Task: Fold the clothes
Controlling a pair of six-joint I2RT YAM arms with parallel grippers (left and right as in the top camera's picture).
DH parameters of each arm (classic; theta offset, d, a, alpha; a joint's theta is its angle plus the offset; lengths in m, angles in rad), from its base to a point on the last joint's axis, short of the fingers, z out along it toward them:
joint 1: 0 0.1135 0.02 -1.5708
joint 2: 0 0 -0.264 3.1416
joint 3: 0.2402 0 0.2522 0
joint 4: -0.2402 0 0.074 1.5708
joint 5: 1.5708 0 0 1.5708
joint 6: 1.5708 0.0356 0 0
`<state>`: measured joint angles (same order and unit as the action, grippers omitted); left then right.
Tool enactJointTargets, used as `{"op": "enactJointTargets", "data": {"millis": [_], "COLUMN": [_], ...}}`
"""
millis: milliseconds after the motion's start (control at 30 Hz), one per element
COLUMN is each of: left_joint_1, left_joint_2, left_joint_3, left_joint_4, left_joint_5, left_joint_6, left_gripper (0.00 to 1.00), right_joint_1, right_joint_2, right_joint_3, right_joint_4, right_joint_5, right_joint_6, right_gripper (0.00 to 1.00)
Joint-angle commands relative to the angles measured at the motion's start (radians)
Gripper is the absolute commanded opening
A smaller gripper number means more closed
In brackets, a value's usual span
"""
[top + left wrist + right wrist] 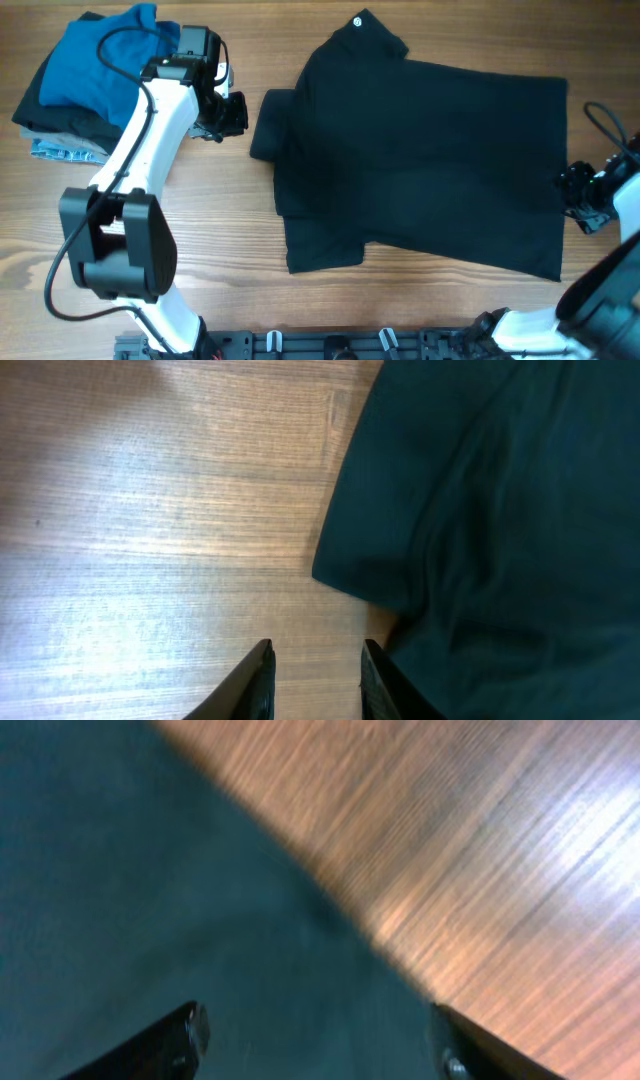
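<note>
The black shirt's near-edge corner is the part my left gripper will reach for and grab to fold the shirt's near side over, while its far label side stays flat.
The clothes are a black shirt (420, 160) lying flat across the middle and right of the wooden table, its small white label (358, 21) at the far edge. My left gripper (240, 115) hovers just left of the shirt's left sleeve. In the left wrist view it (318, 660) is open, with bare wood between its fingertips and the shirt's edge (500, 510) to the right. My right gripper (570, 185) sits at the shirt's right edge. In the right wrist view it (320, 1030) stands wide open over the black fabric (150, 900), gripping nothing.
A stack of folded garments sits at the back left corner, with a bright blue one (95, 60) on top and a pale blue-grey one (65, 150) underneath. The left arm's cable runs across that stack. A black mounting rail (330, 345) runs along the table's front edge.
</note>
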<state>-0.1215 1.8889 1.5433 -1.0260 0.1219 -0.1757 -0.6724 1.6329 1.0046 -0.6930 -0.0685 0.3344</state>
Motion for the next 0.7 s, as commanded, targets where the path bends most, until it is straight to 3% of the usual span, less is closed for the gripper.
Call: {"op": "enactJointTargets", "data": {"millis": [0, 100, 167, 267, 367, 467, 533, 667], "left_joint_1": [-0.002, -0.018, -0.035, -0.075, -0.152, -0.262, -0.340, -0.396], "left_joint_2": [-0.119, -0.137, -0.137, -0.137, -0.137, -0.137, -0.137, -0.137], "left_joint_3": [-0.006, -0.014, -0.064, -0.180, -0.348, -0.469, -0.551, -0.708], "left_joint_4": [-0.070, -0.214, -0.220, -0.207, -0.131, -0.079, -0.035, 0.128], "left_joint_5": [0.011, 0.033, 0.105, 0.193, 0.378, 0.412, 0.385, 0.384], "left_joint_6": [0.015, 0.008, 0.008, 0.008, 0.008, -0.036, -0.134, -0.289], "left_gripper": [0.27, 0.25, 0.25, 0.25, 0.29, 0.29, 0.48, 0.65], "right_joint_1": [0.000, 0.000, 0.000, -0.004, -0.049, -0.079, -0.081, -0.081], "right_joint_2": [-0.168, -0.186, -0.175, -0.158, -0.149, -0.149, -0.149, -0.149], "right_joint_3": [0.028, 0.022, -0.005, -0.071, -0.138, -0.148, -0.148, -0.148], "right_joint_4": [-0.141, -0.319, -0.375, -0.377, -0.332, -0.316, -0.317, -0.317], "right_joint_5": [-0.045, -0.044, -0.043, -0.020, 0.027, 0.050, 0.057, 0.058], "right_joint_6": [0.022, 0.071, 0.110, 0.169, 0.216, 0.214, 0.211, 0.187], "right_gripper": [0.76, 0.77, 0.77, 0.79, 0.82, 0.82, 0.82, 0.83]}}
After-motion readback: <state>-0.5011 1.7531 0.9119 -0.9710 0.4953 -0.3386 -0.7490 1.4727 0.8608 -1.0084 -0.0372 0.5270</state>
